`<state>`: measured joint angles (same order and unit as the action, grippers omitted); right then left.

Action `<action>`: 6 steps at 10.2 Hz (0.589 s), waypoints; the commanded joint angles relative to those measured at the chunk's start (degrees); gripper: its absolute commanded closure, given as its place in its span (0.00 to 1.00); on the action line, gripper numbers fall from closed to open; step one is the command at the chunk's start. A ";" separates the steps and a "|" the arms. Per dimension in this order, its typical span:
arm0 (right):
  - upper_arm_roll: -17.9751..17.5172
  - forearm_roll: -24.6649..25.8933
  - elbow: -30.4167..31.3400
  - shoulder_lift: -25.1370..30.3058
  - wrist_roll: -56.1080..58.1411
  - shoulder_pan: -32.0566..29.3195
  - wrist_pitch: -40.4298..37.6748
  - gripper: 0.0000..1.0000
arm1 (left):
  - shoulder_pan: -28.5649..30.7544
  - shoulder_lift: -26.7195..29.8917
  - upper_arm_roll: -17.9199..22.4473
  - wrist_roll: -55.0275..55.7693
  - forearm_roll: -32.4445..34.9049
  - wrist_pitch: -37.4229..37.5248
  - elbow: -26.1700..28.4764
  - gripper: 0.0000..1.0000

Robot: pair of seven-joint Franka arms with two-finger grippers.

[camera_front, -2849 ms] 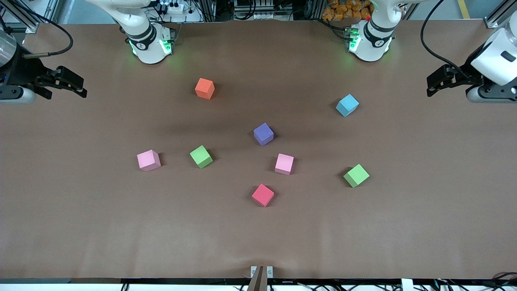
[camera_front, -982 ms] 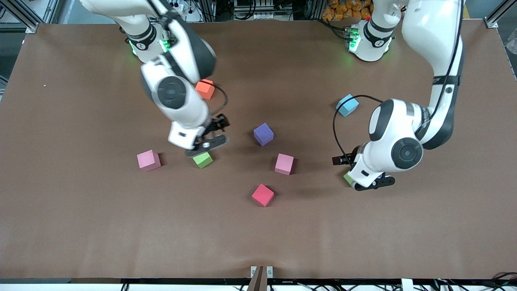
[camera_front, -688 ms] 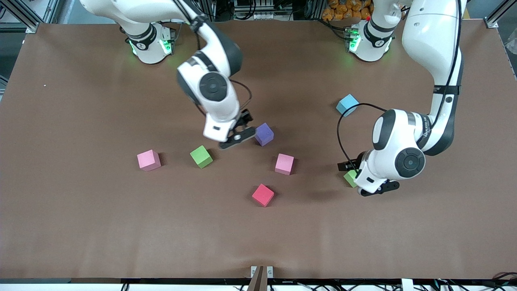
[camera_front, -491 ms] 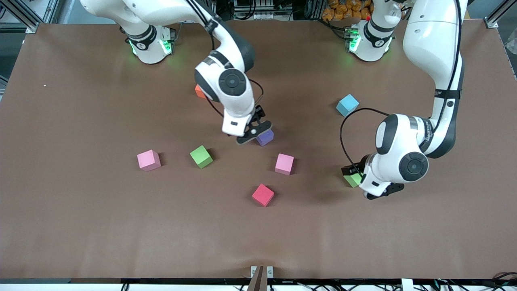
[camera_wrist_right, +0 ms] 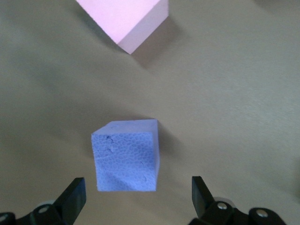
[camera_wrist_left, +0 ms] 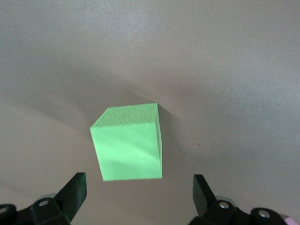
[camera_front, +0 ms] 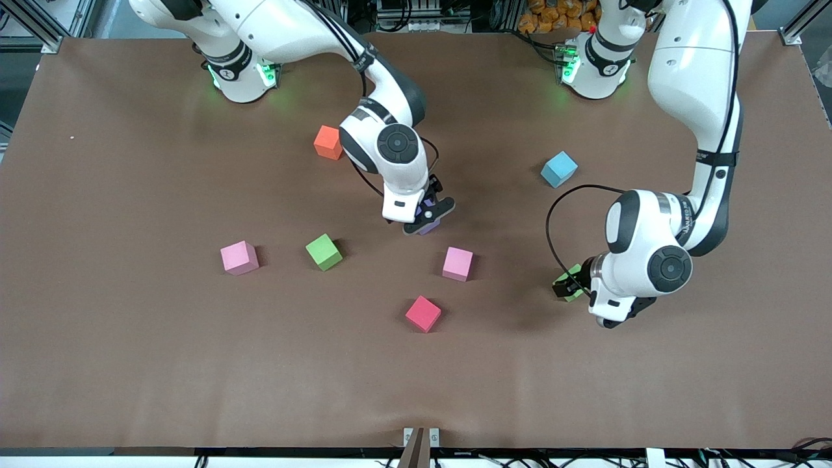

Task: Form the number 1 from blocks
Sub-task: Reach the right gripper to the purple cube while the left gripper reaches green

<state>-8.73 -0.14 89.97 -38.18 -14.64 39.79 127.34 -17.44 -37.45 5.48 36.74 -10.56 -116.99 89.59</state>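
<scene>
My left gripper should lower about 6 cm toward the green block first, then close, since the block sits below its fingers and closing now would miss it.
My right gripper (camera_front: 426, 214) hangs open just above the purple block (camera_front: 430, 225) at mid-table, which the hand mostly covers in the front view. In the right wrist view the purple block (camera_wrist_right: 125, 156) lies just ahead of the open fingertips (camera_wrist_right: 75, 197), not between them. My left gripper (camera_front: 580, 296) is open low over a green block (camera_front: 574, 294) toward the left arm's end. That green block (camera_wrist_left: 127, 143) sits just ahead of the spread fingers (camera_wrist_left: 201, 192), untouched. The orange (camera_front: 328, 142), light blue (camera_front: 559, 169), red (camera_front: 423, 313), second green (camera_front: 324, 251) and two pink blocks (camera_front: 239, 257) (camera_front: 457, 263) lie scattered.
All blocks rest on the brown table (camera_front: 130, 364). A pink block (camera_wrist_right: 126, 18) shows close to the purple one in the right wrist view. The arms' bases (camera_front: 240, 71) (camera_front: 595, 65) stand along the table edge farthest from the front camera.
Both arms swung in from the table's ends. The right gripper passed over the green block, then came over the purple one. The left gripper lowered over the other green block.
</scene>
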 commanded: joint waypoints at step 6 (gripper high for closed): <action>0.73 2.95 -2.43 -4.54 -3.29 3.10 1.86 0.00 | 0.74 -2.36 0.41 -4.57 0.10 -4.91 1.91 0.07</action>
<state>-8.61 1.51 89.16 -41.45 -16.44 42.11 129.14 -16.51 -39.32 5.63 33.41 -10.56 -120.49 91.30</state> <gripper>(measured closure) 0.000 0.018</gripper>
